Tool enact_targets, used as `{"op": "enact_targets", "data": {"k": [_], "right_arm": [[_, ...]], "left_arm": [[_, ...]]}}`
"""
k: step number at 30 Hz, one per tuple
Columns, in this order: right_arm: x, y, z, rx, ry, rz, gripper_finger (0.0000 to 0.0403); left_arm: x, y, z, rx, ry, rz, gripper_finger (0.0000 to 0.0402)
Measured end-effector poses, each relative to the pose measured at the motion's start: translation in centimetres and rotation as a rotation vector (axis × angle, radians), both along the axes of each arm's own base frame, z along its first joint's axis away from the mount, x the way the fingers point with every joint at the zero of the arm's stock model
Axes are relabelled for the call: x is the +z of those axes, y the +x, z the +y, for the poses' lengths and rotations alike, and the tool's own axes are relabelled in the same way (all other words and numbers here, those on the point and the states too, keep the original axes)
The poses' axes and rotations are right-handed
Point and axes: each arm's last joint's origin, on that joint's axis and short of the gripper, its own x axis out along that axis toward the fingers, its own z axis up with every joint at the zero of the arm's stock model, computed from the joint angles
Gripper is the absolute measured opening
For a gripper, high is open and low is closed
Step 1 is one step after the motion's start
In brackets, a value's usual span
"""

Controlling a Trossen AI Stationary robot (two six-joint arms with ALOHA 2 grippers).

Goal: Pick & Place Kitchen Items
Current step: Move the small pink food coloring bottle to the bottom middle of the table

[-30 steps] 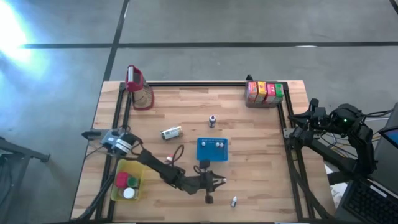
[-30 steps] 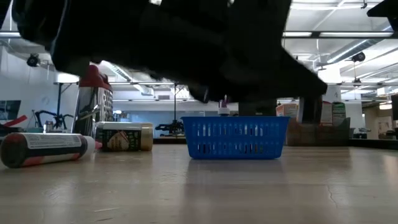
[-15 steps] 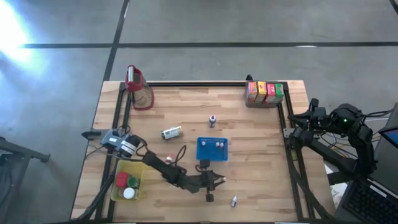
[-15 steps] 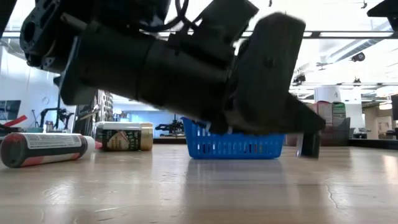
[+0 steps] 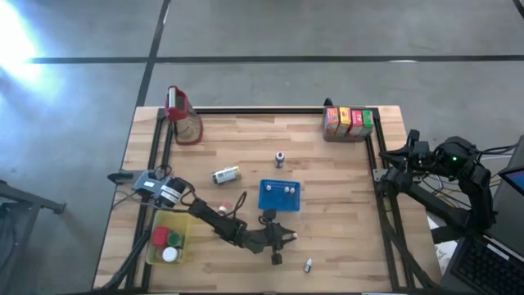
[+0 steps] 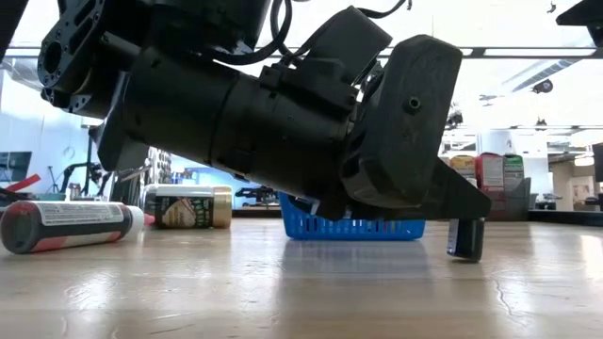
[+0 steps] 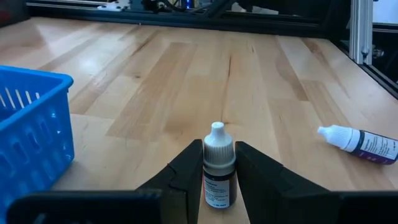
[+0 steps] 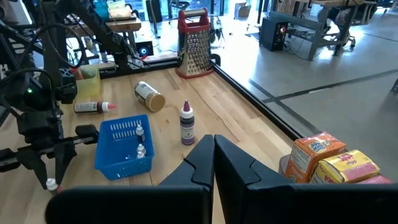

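The bottle is upright, its dark base (image 7: 219,199) down at the wooden table, and it would stand, so it is now time for my left gripper to release it.
A small dark bottle with a white cap (image 7: 219,171) stands upright between the fingers of my left gripper (image 7: 219,186), which is shut on it low over the table's near middle (image 5: 286,239). In the low view the bottle (image 6: 464,237) shows below the fingertips. A blue basket (image 5: 278,197) holding two tiny bottles stands just beyond it. Another small bottle (image 7: 360,142) lies on its side on the wood nearby. My right gripper (image 8: 214,152) is shut and empty, parked off the table's right edge (image 5: 422,157). My left gripper pinches the bottle's upper part (image 7: 219,158), at the cap's collar and shoulder, between its two fingers (image 7: 186,177). The fingers come nearly level from the table's left. The bottle stays upright, its body below the fingertips. Whether its base (image 6: 464,256) touches the wood, I cannot tell.
A jar (image 5: 225,174) and a red-tipped tube (image 6: 66,226) lie left of the basket. One bottle (image 5: 280,158) stands behind it. Also there: a red-topped grater (image 5: 182,115) far left, cartons (image 5: 348,121) far right, and a yellow bin of lids (image 5: 169,239) near left.
My left gripper has come down toward the table with the small bottle and rolled a little. The bottle has stayed upright in the hold and now stands lower, close to the wood.
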Motion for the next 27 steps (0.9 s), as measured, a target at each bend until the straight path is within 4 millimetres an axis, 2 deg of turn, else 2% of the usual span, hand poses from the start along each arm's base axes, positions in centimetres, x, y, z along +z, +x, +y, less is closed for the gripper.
{"op": "enact_targets", "data": {"k": [20, 27], "right_arm": [[0.00, 0.00, 0.00, 0.000, 0.000, 0.000, 0.0008], [0.00, 0.00, 0.00, 0.000, 0.000, 0.000, 0.0008]], "left_arm": [[0.15, -0.20, -0.27, -0.016, 0.009, 0.013, 0.0099], [0.05, -0.27, -0.28, -0.019, 0.013, 0.022, 0.0150]]}}
